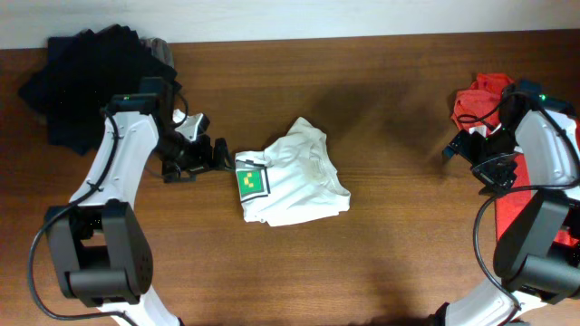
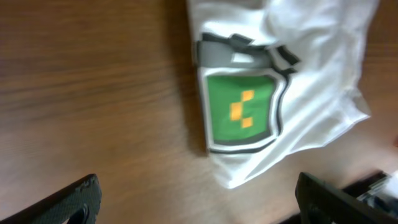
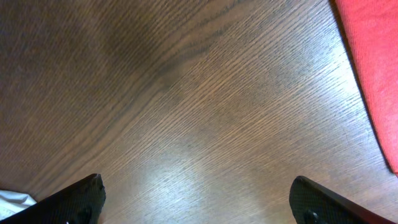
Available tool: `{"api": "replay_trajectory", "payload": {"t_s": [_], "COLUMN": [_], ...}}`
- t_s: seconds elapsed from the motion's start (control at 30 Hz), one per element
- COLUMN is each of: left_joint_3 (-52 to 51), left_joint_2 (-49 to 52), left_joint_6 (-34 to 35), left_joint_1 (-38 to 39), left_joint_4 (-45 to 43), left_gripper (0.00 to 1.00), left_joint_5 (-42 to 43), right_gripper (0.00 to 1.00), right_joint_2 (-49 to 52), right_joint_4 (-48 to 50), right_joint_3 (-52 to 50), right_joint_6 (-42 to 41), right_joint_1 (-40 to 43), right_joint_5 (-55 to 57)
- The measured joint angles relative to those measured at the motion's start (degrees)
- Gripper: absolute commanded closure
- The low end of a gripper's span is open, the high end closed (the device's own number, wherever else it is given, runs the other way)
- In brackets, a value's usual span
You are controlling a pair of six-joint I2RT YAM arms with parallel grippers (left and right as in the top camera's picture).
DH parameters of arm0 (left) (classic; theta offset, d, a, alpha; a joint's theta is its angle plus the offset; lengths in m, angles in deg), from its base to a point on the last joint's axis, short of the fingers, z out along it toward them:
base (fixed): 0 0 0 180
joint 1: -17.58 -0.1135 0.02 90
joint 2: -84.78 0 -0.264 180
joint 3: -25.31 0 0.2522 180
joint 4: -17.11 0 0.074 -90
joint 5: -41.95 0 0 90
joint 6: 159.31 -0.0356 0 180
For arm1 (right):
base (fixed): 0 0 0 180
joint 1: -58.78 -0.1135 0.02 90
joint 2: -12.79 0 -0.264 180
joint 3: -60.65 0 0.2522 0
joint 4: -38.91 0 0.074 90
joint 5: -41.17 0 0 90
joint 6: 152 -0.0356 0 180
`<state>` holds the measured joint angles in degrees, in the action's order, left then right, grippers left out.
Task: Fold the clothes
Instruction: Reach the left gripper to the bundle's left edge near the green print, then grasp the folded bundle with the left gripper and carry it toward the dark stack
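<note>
The folded white T-shirt should go onto the pile of black garments, so my left gripper should grab it next by its green-badge end (image 1: 251, 185) (image 2: 239, 113).
The white T-shirt (image 1: 294, 174) lies folded into a small bundle at the table's middle, its green badge (image 1: 251, 184) facing up at its left end. In the left wrist view the shirt (image 2: 311, 74) and the green badge (image 2: 239, 111) fill the upper right. My left gripper (image 1: 216, 154) is open and empty just left of the shirt; its fingers (image 2: 198, 199) straddle bare wood beside the shirt's corner. My right gripper (image 1: 458, 148) is open and empty far to the right over bare wood (image 3: 196, 200).
A pile of black garments (image 1: 91, 77) lies at the back left. A red T-shirt (image 1: 489, 95) lies at the right edge, also in the right wrist view (image 3: 373, 81). A sliver of white cloth (image 3: 13, 199) shows at that view's lower left.
</note>
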<state>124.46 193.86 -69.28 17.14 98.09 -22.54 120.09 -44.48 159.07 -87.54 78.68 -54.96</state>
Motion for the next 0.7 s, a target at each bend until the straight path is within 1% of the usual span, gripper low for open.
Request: {"api": "replay_trajectory", "payload": {"t_s": [0.1, 0.27, 0.3, 0.33, 0.4, 0.57, 0.7], "left_joint_3": [-4.70, -18.14, -20.92, -22.77, -25.22, -30.73, -32.87], "left_joint_2": [-0.04, -0.09, -0.11, -0.17, -1.22, -2.54, -3.02], "left_joint_6": [-1.62, -2.91, -2.89, -2.58, -1.40, 4.07, 9.62], "left_joint_1": [-0.55, -0.61, -0.61, -0.61, -0.66, -0.61, 0.90], "left_joint_4": [-4.35, -17.53, -21.51, -23.67, -27.76, -38.27, -42.99], "left_gripper": [0.00, 0.00, 0.00, 0.00, 0.00, 0.00, 0.00], "left_joint_5": [3.67, 11.08, 12.92, 15.63, 18.01, 23.80, 25.18], "right_gripper": [0.02, 0.01, 0.01, 0.02, 0.02, 0.02, 0.02], "right_joint_2": [0.00, 0.00, 0.00, 0.00, 0.00, 0.00, -0.02], "right_joint_4": [-0.02, 0.00, 0.00, -0.02, 0.00, 0.00, 0.02], "right_joint_3": [0.00, 0.00, 0.00, 0.00, 0.00, 0.00, 0.00], "right_joint_6": [0.00, 0.00, -0.02, 0.02, 0.00, 0.00, 0.00], "right_joint_1": [0.00, 0.00, 0.00, 0.00, 0.00, 0.00, 0.00], "right_joint_5": [0.00, 0.00, 0.00, -0.02, 0.00, 0.00, 0.00]}}
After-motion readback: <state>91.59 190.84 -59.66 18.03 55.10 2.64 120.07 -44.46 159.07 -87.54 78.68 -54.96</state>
